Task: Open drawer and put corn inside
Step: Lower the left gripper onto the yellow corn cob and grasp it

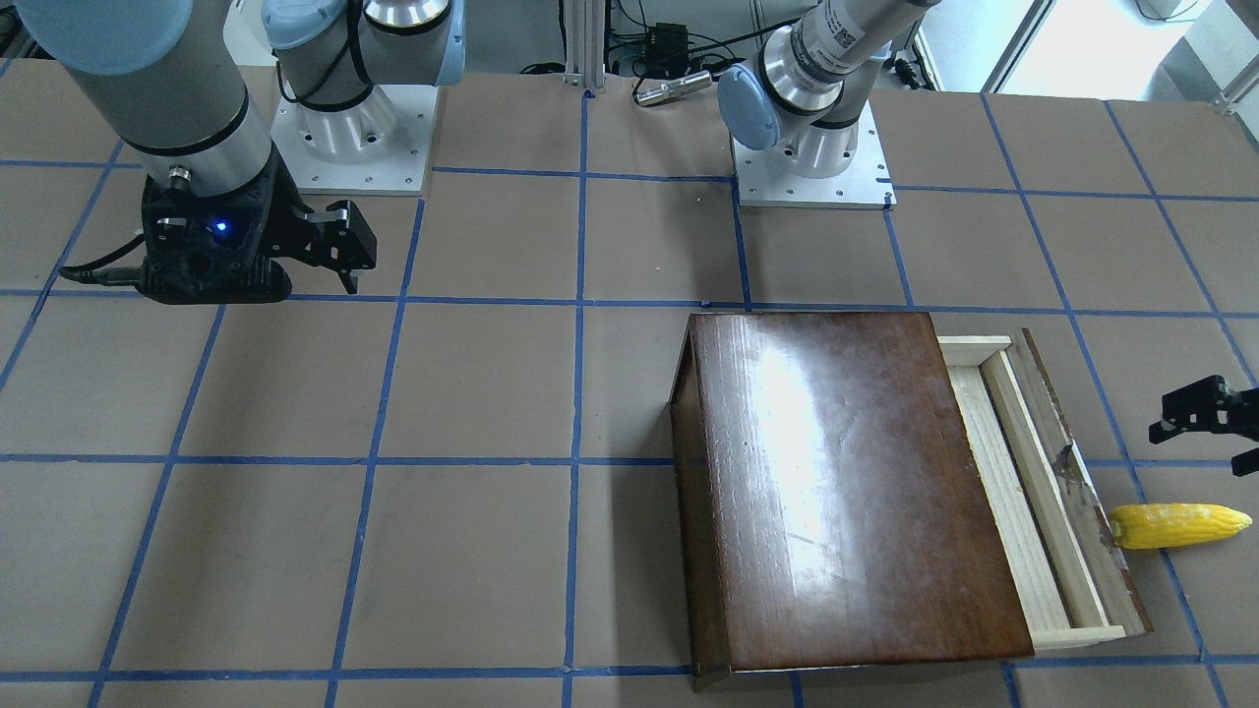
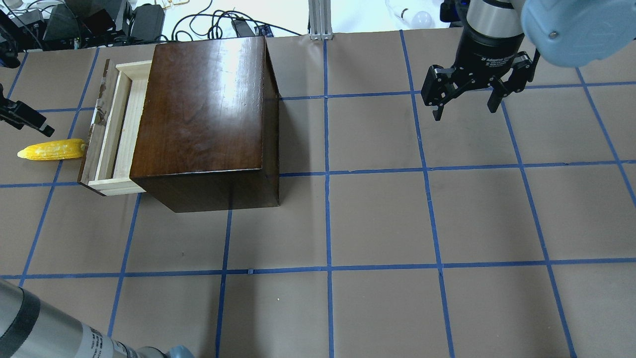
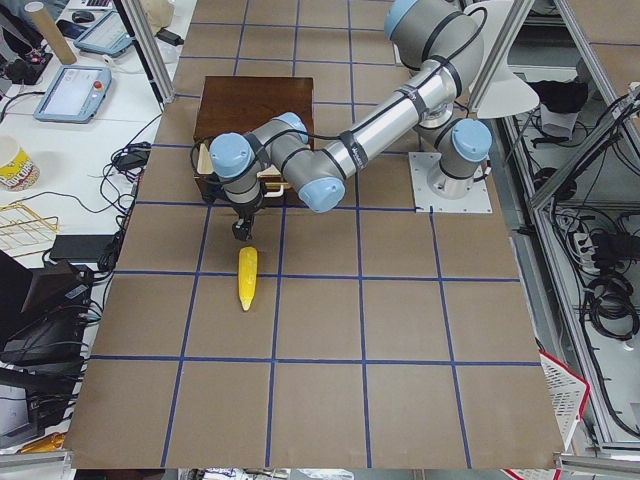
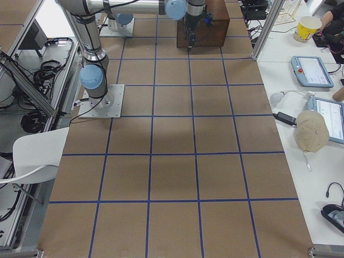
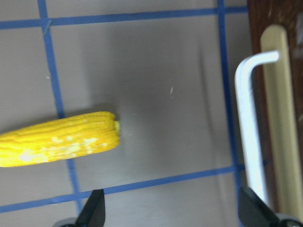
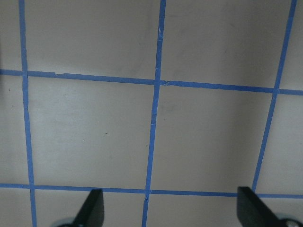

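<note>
I need to put the corn inside the open drawer, so my left gripper should next take hold of the yellow corn around its plump body.
The dark-brown cabinet stands on the table, and its drawer of pale wood is pulled partly out, dark front panel outward. The drawer is empty. The yellow corn lies on the table in front of the drawer front, blunt end toward it, and also shows in the overhead view. My left gripper is open and empty, above the table beside the corn's blunt end. My right gripper is open and empty, far from the cabinet.
The table is brown with a grid of blue tape lines. A silvery handle sits on the drawer front. The two arm bases are bolted at the robot's edge of the table. Cables and devices lie beyond the far edge.
</note>
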